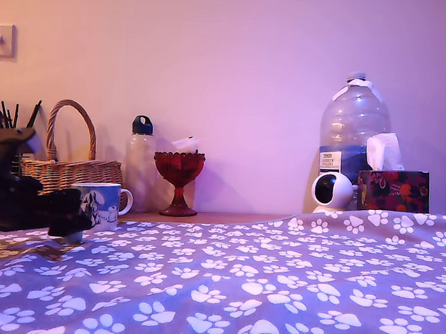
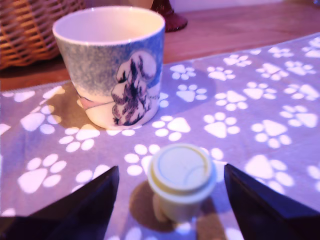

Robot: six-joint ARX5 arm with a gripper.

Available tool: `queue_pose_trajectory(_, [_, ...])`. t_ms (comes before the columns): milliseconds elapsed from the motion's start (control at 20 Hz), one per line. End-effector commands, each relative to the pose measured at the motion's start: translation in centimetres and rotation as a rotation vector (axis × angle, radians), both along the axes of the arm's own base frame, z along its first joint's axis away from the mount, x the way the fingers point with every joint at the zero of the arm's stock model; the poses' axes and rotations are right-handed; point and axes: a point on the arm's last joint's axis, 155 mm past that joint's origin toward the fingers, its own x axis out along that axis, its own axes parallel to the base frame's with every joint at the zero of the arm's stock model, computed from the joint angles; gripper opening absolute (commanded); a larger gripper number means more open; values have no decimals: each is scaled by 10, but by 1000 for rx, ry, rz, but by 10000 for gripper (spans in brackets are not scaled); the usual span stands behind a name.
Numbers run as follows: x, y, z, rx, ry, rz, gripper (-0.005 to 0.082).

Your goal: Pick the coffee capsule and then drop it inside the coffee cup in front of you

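I need to drop the coffee capsule inside the coffee cup (image 2: 112,65), so next I need to take hold of it with my gripper by its tapered body (image 2: 181,208).
In the wrist view a cream-coloured coffee capsule (image 2: 181,180) stands upright on the paw-print cloth, between my two dark fingers (image 2: 85,205). My gripper (image 2: 170,200) is open, with gaps on both sides of the capsule. Just beyond it stands the white coffee cup (image 2: 112,65) with the blue-and-black dog picture, upright and empty as far as I see. In the exterior view the coffee cup (image 1: 101,204) sits at the left and my gripper (image 1: 67,221) is low over the cloth just in front of it. The capsule is partly hidden there.
A wicker basket (image 1: 71,168), a water bottle (image 1: 140,163) and a red glass goblet (image 1: 179,180) stand behind the cup. At the exterior view's right are a large water jug (image 1: 353,136), a white round camera (image 1: 331,191) and a tissue box (image 1: 394,189).
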Motion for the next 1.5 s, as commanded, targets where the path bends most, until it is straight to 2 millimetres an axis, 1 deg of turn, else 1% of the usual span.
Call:
queue_pose_trajectory(0, [3, 0, -9, 8, 15, -3, 607])
queue_pose_trajectory(100, [7, 0, -11, 8, 19, -3, 606])
queue_pose_trajectory(300, [7, 0, -11, 9, 21, -3, 597])
queue_pose_trajectory(350, [7, 0, -11, 9, 22, -3, 560])
queue_pose_trajectory(400, [7, 0, -11, 9, 21, -3, 491])
queue_pose_trajectory(550, [6, -2, -10, 4, 21, -14, 177])
queue_pose_trajectory(600, [6, -3, -10, 2, 22, -18, 112])
queue_pose_trajectory(750, [5, -5, -10, -3, 25, -29, 96])
queue_pose_trajectory(900, [4, -9, 0, -13, 18, -48, 96])
queue_pose_trajectory(1100, [3, -9, 25, -10, 7, -50, 96])
queue_pose_trajectory(1450, [-1, -8, 80, -16, -62, -50, 96])
